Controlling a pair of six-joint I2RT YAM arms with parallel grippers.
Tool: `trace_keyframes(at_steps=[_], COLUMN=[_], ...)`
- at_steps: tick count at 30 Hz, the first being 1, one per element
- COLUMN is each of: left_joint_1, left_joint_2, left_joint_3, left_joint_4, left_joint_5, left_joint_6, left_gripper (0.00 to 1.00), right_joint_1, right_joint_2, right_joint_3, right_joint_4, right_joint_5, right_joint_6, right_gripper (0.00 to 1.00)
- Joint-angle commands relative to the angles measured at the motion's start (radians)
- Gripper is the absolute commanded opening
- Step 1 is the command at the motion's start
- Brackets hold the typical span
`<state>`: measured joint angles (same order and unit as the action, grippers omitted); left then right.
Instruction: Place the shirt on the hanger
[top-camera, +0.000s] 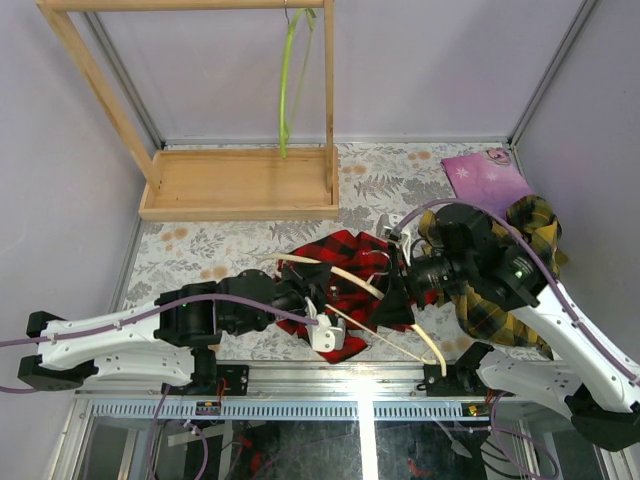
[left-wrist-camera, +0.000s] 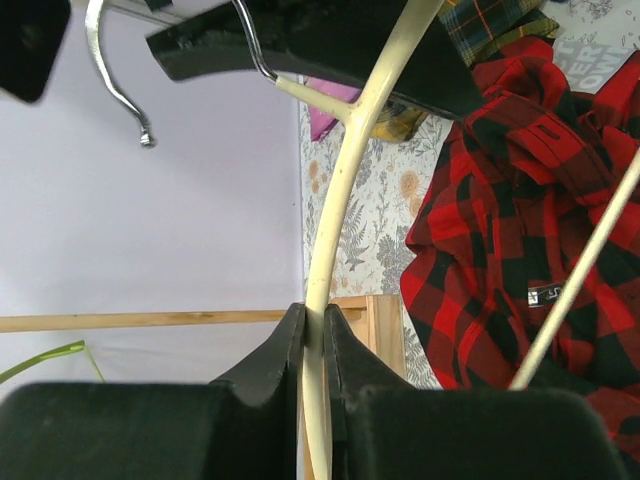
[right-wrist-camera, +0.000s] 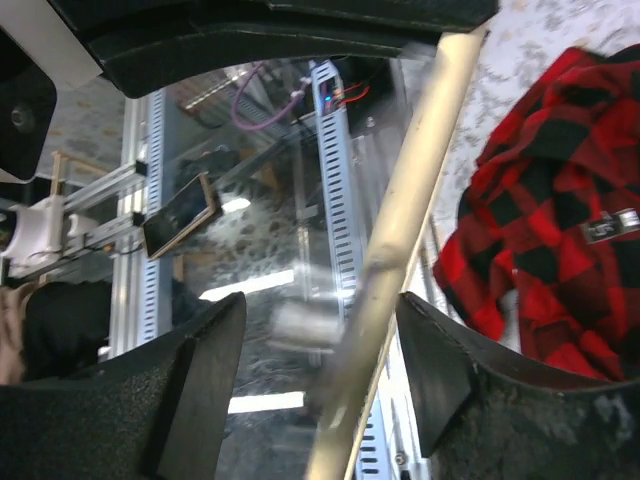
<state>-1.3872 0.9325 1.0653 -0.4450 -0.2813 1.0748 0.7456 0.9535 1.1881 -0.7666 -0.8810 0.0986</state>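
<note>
I need to grip the cream hanger (top-camera: 352, 277) by its other arm with my right gripper next, so the arm in my left gripper stays free to go into the shirt.
The red-and-black plaid shirt (top-camera: 345, 262) lies crumpled on the table between the two arms. It also shows in the left wrist view (left-wrist-camera: 520, 210) and the right wrist view (right-wrist-camera: 560, 240). The cream hanger (top-camera: 352, 277) is held above it, tilted, with its far end near the table's front edge. My left gripper (top-camera: 298, 283) (left-wrist-camera: 315, 318) is shut on one curved arm of the hanger (left-wrist-camera: 345, 180); the metal hook (left-wrist-camera: 118, 88) and thin lower bar (left-wrist-camera: 585, 280) show beyond. My right gripper (top-camera: 398, 300) (right-wrist-camera: 320, 300) is open, and the hanger's other arm (right-wrist-camera: 410, 200) passes between its jaws without touching them.
A yellow-and-dark plaid shirt (top-camera: 528, 232) lies at the right under my right arm. A purple sheet (top-camera: 485, 175) lies at the back right. A wooden rack (top-camera: 235, 185) with a lime-green hanger (top-camera: 288, 80) stands at the back left.
</note>
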Motion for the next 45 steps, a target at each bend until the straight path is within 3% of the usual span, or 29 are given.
trace_keyframes(at_steps=[1, 7, 11, 17, 24, 31, 38, 39, 42, 45], left_joint_1=[-0.003, -0.004, -0.004, -0.003, -0.004, -0.004, -0.004, -0.004, -0.003, -0.003], left_joint_2=[-0.031, -0.035, -0.055, -0.093, -0.152, -0.165, -0.175, -0.178, -0.197, -0.229], left_joint_3=[-0.008, -0.017, -0.029, -0.032, -0.055, -0.078, -0.094, -0.094, -0.101, -0.133], left_joint_4=[-0.03, -0.059, -0.058, -0.052, -0.037, -0.019, -0.012, -0.01, 0.0, 0.006], left_joint_5=[-0.073, -0.122, -0.129, -0.116, -0.093, -0.115, -0.108, -0.109, -0.1, -0.051], left_joint_6=[0.061, -0.035, -0.1, -0.161, -0.164, -0.178, -0.222, -0.235, -0.286, -0.347], left_gripper=[0.0, 0.0, 0.0, 0.0, 0.0, 0.0, 0.0, 0.05, 0.32, 0.5], right_joint_1=[0.007, 0.008, 0.007, 0.007, 0.007, 0.007, 0.007, 0.007, 0.007, 0.008], right_joint_2=[-0.048, -0.166, -0.246, -0.237, -0.231, -0.232, -0.219, -0.219, -0.232, -0.265], right_joint_3=[0.007, -0.047, -0.104, -0.151, -0.208, -0.256, -0.298, -0.298, -0.293, -0.289], right_joint_4=[0.072, 0.147, 0.24, 0.27, 0.339, 0.422, 0.517, 0.519, 0.518, 0.513], right_joint_5=[0.149, 0.435, 0.527, 0.462, 0.431, 0.364, 0.285, 0.287, 0.311, 0.377], right_joint_6=[0.034, 0.034, 0.056, 0.065, 0.11, 0.185, 0.245, 0.245, 0.238, 0.232], right_gripper=[0.7, 0.75, 0.81, 0.74, 0.73, 0.49, 0.1, 0.06, 0.02, 0.0])
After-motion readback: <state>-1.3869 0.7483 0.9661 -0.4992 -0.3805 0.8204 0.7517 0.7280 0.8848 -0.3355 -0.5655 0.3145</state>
